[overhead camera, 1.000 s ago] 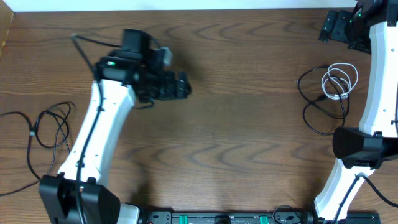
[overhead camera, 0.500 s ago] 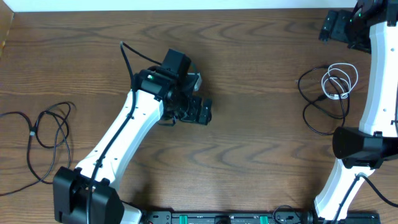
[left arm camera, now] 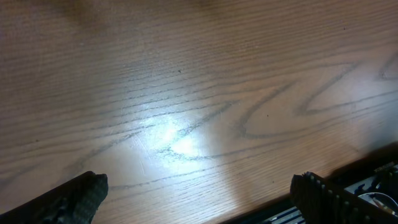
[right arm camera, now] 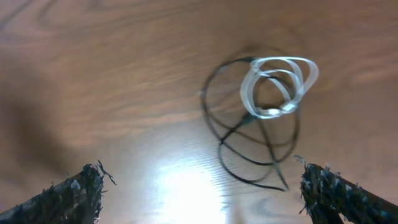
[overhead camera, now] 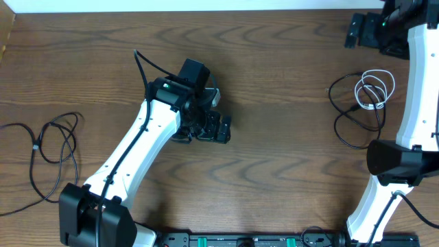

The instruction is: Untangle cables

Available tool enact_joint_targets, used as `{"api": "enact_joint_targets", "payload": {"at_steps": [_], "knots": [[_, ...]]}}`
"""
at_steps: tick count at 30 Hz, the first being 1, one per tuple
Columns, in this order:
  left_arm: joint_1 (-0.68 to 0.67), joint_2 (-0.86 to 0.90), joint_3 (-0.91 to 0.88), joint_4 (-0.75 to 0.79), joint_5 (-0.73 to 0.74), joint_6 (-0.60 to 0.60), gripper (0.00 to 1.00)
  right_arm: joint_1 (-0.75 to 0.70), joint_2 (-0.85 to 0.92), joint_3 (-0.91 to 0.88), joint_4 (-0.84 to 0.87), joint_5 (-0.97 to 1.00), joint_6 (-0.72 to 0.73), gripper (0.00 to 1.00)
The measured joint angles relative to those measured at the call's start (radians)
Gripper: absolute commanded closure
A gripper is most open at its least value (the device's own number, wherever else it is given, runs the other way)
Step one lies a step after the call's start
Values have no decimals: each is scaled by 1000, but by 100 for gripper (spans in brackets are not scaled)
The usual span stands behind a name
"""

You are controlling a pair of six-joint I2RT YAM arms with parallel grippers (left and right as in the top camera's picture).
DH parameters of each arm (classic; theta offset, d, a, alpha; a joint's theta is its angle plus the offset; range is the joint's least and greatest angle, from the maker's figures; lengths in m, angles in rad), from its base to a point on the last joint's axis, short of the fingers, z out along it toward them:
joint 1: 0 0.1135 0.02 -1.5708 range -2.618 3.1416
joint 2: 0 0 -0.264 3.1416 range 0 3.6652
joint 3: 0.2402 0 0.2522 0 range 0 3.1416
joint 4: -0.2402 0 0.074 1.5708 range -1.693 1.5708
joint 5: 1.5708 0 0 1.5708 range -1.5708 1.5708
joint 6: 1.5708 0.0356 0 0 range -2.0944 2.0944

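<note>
I should next grab the black cable by its loop on the front-edge side with my right gripper, leaving the white coil free, to untangle the cables.
A white cable (overhead camera: 374, 90) lies coiled on top of a looped black cable (overhead camera: 345, 116) at the right of the table; both also show in the right wrist view, the white cable (right arm camera: 278, 86) over the black cable (right arm camera: 249, 152). A second black cable (overhead camera: 48, 147) lies alone at the far left. My left gripper (overhead camera: 203, 130) is open and empty over bare wood at mid-table; the left wrist view (left arm camera: 199, 196) shows only wood between its fingers. My right gripper (overhead camera: 358, 31) is open and empty at the far right corner, apart from the coils.
The wooden table's (overhead camera: 274, 158) front edge and a black rail (overhead camera: 240, 240) run along the bottom. A white wall (overhead camera: 206, 5) borders the far edge. The right arm's white link (overhead camera: 418, 89) stands beside the coiled cables.
My left arm swung from the far left toward mid-table, then settled slightly nearer the front. My right gripper shifted a little to the left. The cables have not moved.
</note>
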Motion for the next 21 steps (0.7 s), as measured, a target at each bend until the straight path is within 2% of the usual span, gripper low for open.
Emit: {"api": "enact_joint_targets", "payload": {"at_steps": [3, 10, 17, 21], "knots": [[0, 0, 0, -15, 0, -2, 1, 1, 0, -20, 0, -8, -36, 1], [0, 0, -1, -28, 0, -10, 1, -46, 0, -232, 1, 188, 38, 1], [0, 0, -3, -5, -1, -16, 1, -190, 0, -499, 1, 150, 13, 1], [0, 0, -3, 3, 0, -16, 1, -236, 1, -595, 43, 132, 8, 1]]}}
